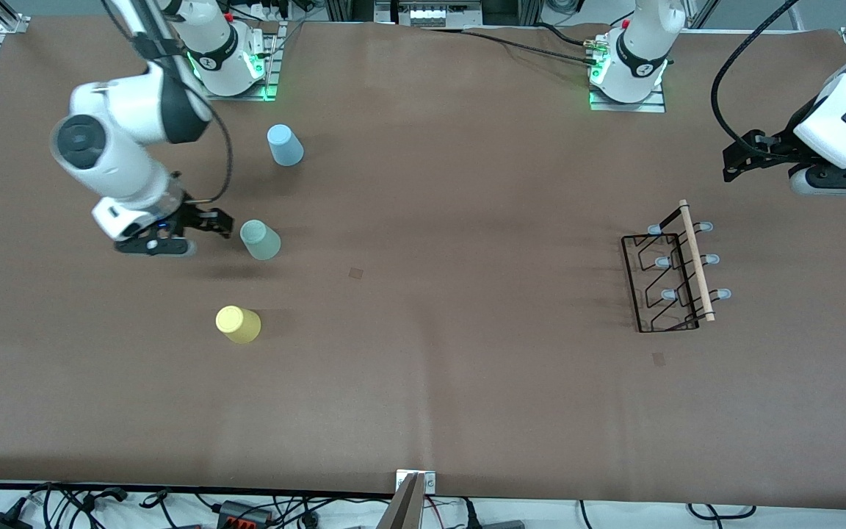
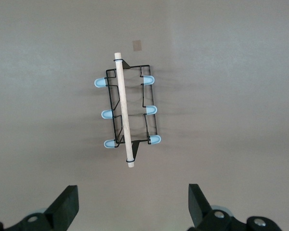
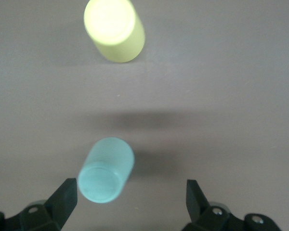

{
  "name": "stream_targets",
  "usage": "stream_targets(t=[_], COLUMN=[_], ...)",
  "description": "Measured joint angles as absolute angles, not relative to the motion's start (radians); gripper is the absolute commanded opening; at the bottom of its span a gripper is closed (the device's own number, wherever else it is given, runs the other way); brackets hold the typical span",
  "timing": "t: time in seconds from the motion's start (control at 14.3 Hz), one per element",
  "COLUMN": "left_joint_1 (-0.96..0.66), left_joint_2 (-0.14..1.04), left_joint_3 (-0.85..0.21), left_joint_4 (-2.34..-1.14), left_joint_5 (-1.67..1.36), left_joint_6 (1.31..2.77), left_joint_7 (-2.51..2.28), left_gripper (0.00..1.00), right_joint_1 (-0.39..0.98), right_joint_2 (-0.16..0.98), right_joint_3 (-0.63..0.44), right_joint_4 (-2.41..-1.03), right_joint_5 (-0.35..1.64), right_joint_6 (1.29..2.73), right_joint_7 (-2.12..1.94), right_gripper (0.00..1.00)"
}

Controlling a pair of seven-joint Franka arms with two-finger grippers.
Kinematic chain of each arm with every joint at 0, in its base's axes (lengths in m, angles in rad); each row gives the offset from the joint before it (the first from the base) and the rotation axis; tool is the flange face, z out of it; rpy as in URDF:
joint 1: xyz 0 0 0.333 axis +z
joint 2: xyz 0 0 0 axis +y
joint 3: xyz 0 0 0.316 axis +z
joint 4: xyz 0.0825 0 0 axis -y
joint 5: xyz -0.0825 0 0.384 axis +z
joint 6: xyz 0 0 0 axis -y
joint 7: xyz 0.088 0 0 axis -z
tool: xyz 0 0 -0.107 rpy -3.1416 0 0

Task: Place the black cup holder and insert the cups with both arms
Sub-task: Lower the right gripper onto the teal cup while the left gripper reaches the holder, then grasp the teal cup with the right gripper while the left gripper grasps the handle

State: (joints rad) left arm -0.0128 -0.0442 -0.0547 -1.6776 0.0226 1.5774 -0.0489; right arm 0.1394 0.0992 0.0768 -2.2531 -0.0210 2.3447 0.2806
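I will place the black cup holder with my left gripper, so I will grab it by its wooden rod next.
The black cup holder stands on the table toward the left arm's end, its wooden rod on top and blue-tipped prongs sticking out on both sides. It also shows in the left wrist view. My left gripper hangs open and empty over the table beside the holder, apart from it. The light blue cup, mint green cup and yellow cup stand toward the right arm's end. My right gripper is open just beside the mint cup, which sits close to one finger. The yellow cup lies farther off.
The brown table has two small dark marks, one near the middle and one close to the holder. The arm bases stand at the edge farthest from the front camera. Cables lie along the nearest edge.
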Motion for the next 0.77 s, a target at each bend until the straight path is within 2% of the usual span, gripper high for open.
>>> stream_targets(t=[0.42, 0.77], left_joint_1=[-0.012, 0.005], left_joint_2=[-0.012, 0.127], left_joint_3=[-0.053, -0.049], left_joint_4=[-1.679, -1.672], left_joint_5=[0.023, 0.023], left_joint_6=[1.494, 1.511], left_joint_7=[-0.049, -0.049], left_gripper=[1.0, 1.0], right_joint_1=[0.192, 0.195], right_joint_2=[0.163, 0.24], right_joint_3=[0.074, 0.073], right_joint_4=[-2.281, -2.283], right_joint_5=[-0.021, -0.021], right_joint_6=[2.437, 2.508], right_joint_7=[0.356, 0.384], right_gripper=[1.0, 1.0])
